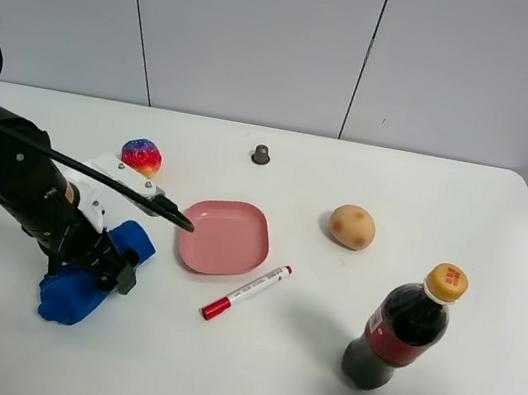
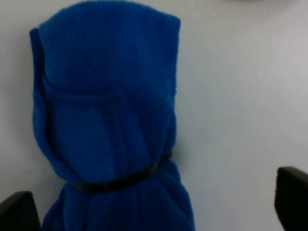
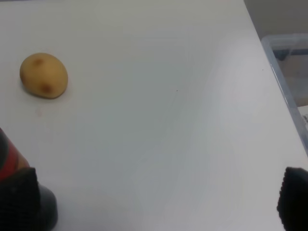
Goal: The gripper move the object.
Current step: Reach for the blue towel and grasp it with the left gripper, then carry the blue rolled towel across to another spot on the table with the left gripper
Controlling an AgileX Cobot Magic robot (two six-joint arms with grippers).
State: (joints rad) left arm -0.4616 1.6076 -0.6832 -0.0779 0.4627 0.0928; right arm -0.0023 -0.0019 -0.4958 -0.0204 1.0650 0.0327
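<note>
I need to grab the blue rolled cloth by its black-banded middle (image 2: 120, 182) with my left gripper, so that its folded end (image 2: 108, 43) stays free.
A blue rolled cloth (image 1: 76, 290) bound with a black band lies on the white table at the front left. My left gripper (image 1: 116, 264) is low over it. In the left wrist view the cloth (image 2: 106, 120) fills the space between the two wide-apart black fingertips (image 2: 17, 211), so the left gripper (image 2: 154, 211) is open around the cloth without closing on it. My right gripper (image 3: 154, 202) is open and empty above bare table, and is out of the exterior view.
A pink plate (image 1: 225, 237), a red marker (image 1: 246, 292), a potato (image 1: 352, 227), a cola bottle (image 1: 404, 328), a multicoloured ball (image 1: 141, 155) and a small dark cap (image 1: 261, 155) are on the table. A clear plastic bin (image 3: 288, 62) stands beyond the table's right edge.
</note>
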